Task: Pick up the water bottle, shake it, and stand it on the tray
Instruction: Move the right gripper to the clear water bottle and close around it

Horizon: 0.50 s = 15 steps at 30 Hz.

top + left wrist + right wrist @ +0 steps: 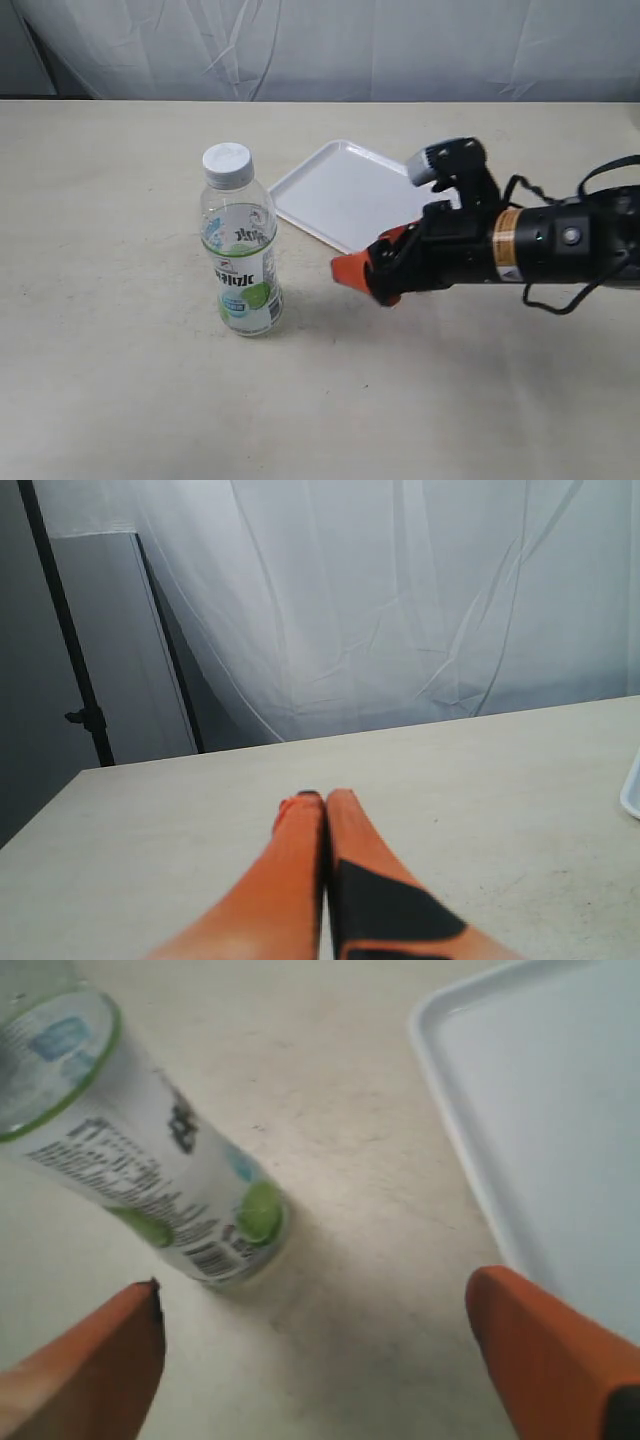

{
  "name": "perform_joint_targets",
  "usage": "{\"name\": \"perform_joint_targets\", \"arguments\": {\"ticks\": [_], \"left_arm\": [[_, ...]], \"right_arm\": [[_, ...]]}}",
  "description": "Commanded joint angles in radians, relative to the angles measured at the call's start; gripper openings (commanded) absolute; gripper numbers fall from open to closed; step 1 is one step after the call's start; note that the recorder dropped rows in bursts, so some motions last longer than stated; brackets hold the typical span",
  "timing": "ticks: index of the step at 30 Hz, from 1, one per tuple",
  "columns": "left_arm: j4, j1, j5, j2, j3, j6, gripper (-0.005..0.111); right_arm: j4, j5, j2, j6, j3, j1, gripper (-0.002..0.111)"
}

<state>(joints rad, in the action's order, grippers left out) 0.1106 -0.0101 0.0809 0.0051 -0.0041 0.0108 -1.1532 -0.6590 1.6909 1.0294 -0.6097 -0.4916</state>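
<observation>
My right gripper will next grab the water bottle around its labeled body [243,262] to shake it and stand it on the tray [345,193].
The water bottle [241,244] stands upright on the table, clear with a white cap and a white, green and blue label; it also shows in the right wrist view [150,1150]. The white tray [345,193] lies behind and to its right, its rim visible from the right wrist [470,1160]. My right gripper [362,272] hovers low just right of the bottle, in front of the tray, open with nothing between its orange fingers [315,1310]. My left gripper [323,798] is shut and empty, out of the exterior view.
The beige table [120,380] runs to a white curtain [320,45] at the back. A dark stand [70,650] and a grey panel rise past the table's edge in the left wrist view. The tray's corner [632,790] shows there too.
</observation>
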Motion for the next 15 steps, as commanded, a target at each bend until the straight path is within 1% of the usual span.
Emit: {"name": "perform_joint_targets", "arguments": {"ticks": [1,4,6,9,15], "left_arm": [[0.003,-0.006,-0.006,-0.005,0.004,-0.004,0.000],[0.003,-0.006,-0.006,-0.005,0.004,-0.004,0.000],[0.003,-0.006,-0.006,-0.005,0.004,-0.004,0.000],[0.003,-0.006,-0.006,-0.005,0.004,-0.004,0.000],[0.003,-0.006,-0.006,-0.005,0.004,-0.004,0.000]], "right_arm": [[0.262,-0.101,0.098,-0.280,-0.004,-0.119,0.080],[0.482,-0.156,0.146,-0.439,-0.004,-0.188,0.080],[0.583,-0.206,0.172,-0.520,-0.004,-0.229,0.080],[0.657,-0.221,0.206,-0.575,-0.026,-0.279,0.080],[0.669,-0.223,0.276,-0.612,-0.094,-0.341,0.080]]}}
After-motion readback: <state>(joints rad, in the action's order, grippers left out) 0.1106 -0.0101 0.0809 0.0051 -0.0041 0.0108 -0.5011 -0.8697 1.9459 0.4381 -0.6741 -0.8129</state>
